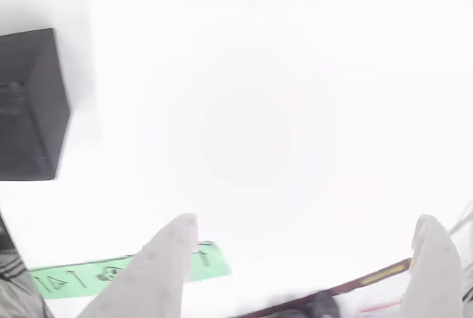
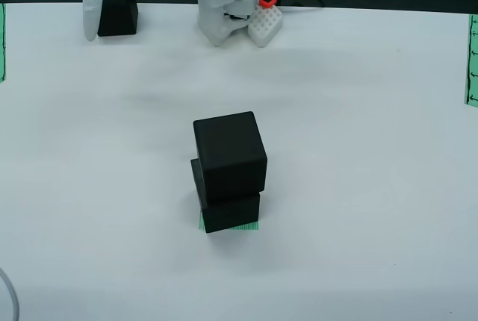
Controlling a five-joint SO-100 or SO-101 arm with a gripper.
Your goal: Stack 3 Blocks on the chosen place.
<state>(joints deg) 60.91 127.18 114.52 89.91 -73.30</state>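
Observation:
My gripper grabs the third black block by its opposite sides next, to build the stack on the chosen place.
In the view from above, two black blocks are stacked mid-table: the upper block [image 2: 229, 151] sits slightly askew on the lower block [image 2: 230, 210]. The lower one rests on the chosen place [image 2: 239, 226], whose green striped edge peeks out in front. A third block [image 2: 119, 7] stands at the far left, just behind one white fingertip [image 2: 91, 26]. My gripper [image 2: 155, 37] hangs open and wide near the far edge, holding nothing. In the view that rides on the gripper, the gripper [image 1: 306, 220] is open and that block [image 1: 29, 103] is at the left edge.
Green paper with hand-drawn marks [image 1: 74, 275] lies below the left finger. Green striped strips run along the table's left edge [image 2: 1, 41] and right edge [image 2: 472, 60]. My white gripper with red wiring hangs at the far edge.

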